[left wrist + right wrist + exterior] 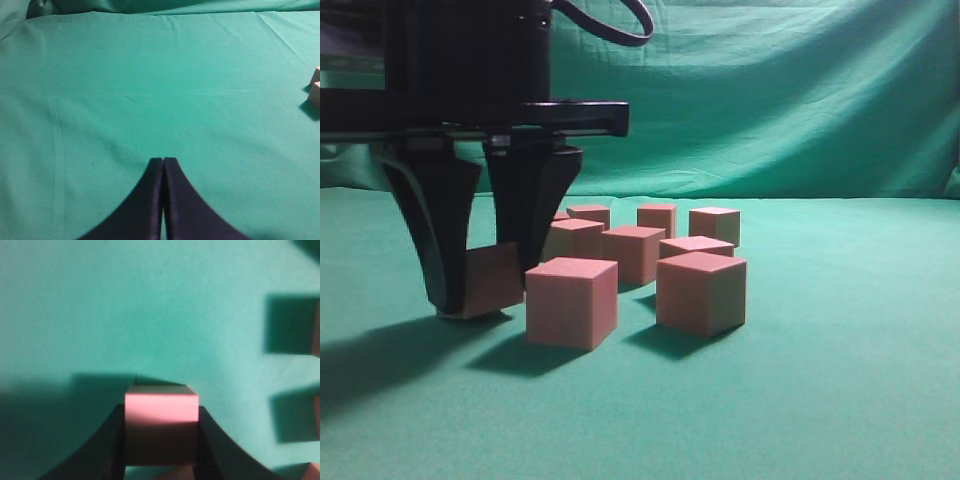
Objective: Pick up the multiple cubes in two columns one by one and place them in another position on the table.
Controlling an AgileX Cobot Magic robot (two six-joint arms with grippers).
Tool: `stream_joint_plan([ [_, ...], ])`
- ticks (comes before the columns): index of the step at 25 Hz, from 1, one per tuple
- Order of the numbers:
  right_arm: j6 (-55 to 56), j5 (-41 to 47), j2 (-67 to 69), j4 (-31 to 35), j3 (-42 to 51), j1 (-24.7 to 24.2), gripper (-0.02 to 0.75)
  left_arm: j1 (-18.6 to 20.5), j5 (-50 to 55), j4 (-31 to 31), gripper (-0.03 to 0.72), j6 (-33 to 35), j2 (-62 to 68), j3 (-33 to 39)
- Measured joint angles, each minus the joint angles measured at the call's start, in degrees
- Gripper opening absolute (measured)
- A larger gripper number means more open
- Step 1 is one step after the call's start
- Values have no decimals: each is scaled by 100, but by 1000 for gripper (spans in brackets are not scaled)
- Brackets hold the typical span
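The tilted pink cube's lower edge is over the green cloth and the cube would stand there, so the cube leaves my right gripper's opening fingers now.
Several pink cubes stand in two rough columns on the green cloth in the exterior view; the nearest are a front left cube [571, 301] and a front right cube [701, 291]. The gripper [485, 300] at the left of that view is shut on one pink cube [495, 280], slightly tilted, at or just above the cloth, left of the columns. The right wrist view shows this grip: my right gripper [161, 415] clamps the cube [161, 407] on both sides. My left gripper [163, 161] is shut and empty over bare cloth, with two cube edges [316, 92] at the far right.
More cubes stand further back [633, 252] [714, 224] [657, 217]. A green cloth backdrop [770, 90] hangs behind the table. Cube shadows and cube edges [316, 330] line the right side of the right wrist view.
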Motion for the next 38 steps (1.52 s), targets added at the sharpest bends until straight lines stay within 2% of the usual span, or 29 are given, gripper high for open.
stream_joint_plan([
  [10, -26, -10, 13, 9, 0, 0, 259, 0, 0, 0, 0, 0, 0, 0],
  [16, -339, 12, 26, 209, 0, 0, 548, 0, 0, 0, 0, 0, 0, 0],
  [18, -405, 12, 26, 221, 0, 0, 607, 0, 0, 0, 0, 0, 0, 0],
  [26, -451, 93, -571, -173, -240, 7, 596, 0, 0, 0, 0, 0, 0, 0],
  [29, -451, 431, -811, -207, -684, 7, 454, 0, 0, 0, 0, 0, 0, 0],
  [31, -451, 708, -995, -219, -1002, 7, 329, 0, 0, 0, 0, 0, 0, 0],
  [34, -451, 1029, -1333, -219, -1390, 7, 102, 0, 0, 0, 0, 0, 0, 0],
  [37, -451, 1106, -1797, -227, -1534, 7, 0, 0, 0, 0, 0, 0, 0, 0],
  [38, -456, 1089, -1969, -238, -1545, 7, 0, 0, 0, 0, 0, 0, 0, 0],
])
